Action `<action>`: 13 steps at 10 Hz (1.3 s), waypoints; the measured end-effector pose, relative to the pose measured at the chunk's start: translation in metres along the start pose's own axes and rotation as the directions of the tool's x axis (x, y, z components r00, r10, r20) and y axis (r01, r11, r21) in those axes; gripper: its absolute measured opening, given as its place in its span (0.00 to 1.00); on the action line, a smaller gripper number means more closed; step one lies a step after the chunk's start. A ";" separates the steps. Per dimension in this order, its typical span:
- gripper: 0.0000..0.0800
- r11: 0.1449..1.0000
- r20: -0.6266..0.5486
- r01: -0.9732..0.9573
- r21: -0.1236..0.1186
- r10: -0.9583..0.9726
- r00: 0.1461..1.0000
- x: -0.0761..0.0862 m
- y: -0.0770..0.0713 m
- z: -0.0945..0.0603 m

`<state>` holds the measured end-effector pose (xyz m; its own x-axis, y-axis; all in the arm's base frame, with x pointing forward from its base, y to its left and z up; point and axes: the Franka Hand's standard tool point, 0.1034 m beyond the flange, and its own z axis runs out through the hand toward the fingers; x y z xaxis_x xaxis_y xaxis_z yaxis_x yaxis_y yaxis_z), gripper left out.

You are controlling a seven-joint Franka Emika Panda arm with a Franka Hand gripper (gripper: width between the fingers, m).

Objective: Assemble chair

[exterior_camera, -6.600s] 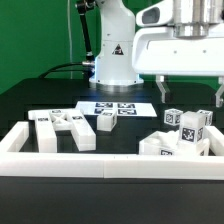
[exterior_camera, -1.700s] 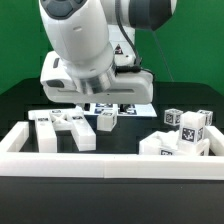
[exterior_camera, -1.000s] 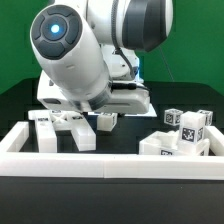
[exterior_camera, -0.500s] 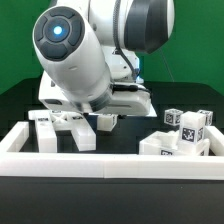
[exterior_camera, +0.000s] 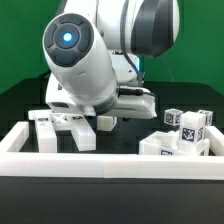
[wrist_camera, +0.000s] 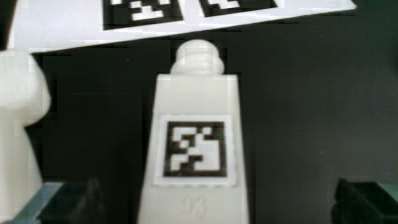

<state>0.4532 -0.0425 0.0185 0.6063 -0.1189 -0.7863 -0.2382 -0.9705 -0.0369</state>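
My gripper closes on the white leg next, since my open fingers stand low on either side of it, past its square tag [wrist_camera: 196,150].
The chair is in loose white tagged parts. One leg [wrist_camera: 196,140], with a round peg at its far end and a square tag on its face, lies flat on the black table right under my wrist. My gripper [wrist_camera: 210,204] is open, with a dark finger [wrist_camera: 64,200] on each side of the leg and clear gaps between. In the exterior view the arm hides the gripper, and only the leg's end [exterior_camera: 106,122] shows below the hand. More chair parts lie at the exterior view's left [exterior_camera: 62,128], and a tagged cluster [exterior_camera: 186,134] sits at its right.
The marker board [wrist_camera: 160,22] lies just beyond the leg's peg. Another white part [wrist_camera: 18,110] lies close beside the leg. White border rails [exterior_camera: 110,162] frame the front and the sides [exterior_camera: 16,138] of the work area.
The arm has swung in from the exterior view's right and come down over the leg by the marker board. In the last second it shifted slightly to the exterior view's right.
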 end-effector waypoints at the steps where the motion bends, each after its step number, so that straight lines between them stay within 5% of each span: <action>1: 0.81 1.000 -0.004 0.006 -0.001 -0.006 1.000 0.000 -0.003 0.001; 5: 0.81 1.000 -0.010 -0.001 0.007 0.001 1.000 0.004 0.004 0.002; 7: 0.47 1.000 -0.010 -0.003 0.009 0.003 1.000 0.004 0.005 0.002; 8: 0.47 1.000 -0.011 -0.004 0.010 0.004 1.000 0.004 0.005 0.002; 9: 0.36 1.000 -0.011 -0.004 0.010 0.004 1.000 0.004 0.005 0.002; 13: 0.36 1.000 -0.017 -0.002 0.009 0.002 1.000 0.004 0.003 -0.003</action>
<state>0.4569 -0.0467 0.0171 0.6189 -0.1242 -0.7756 -0.2460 -0.9684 -0.0412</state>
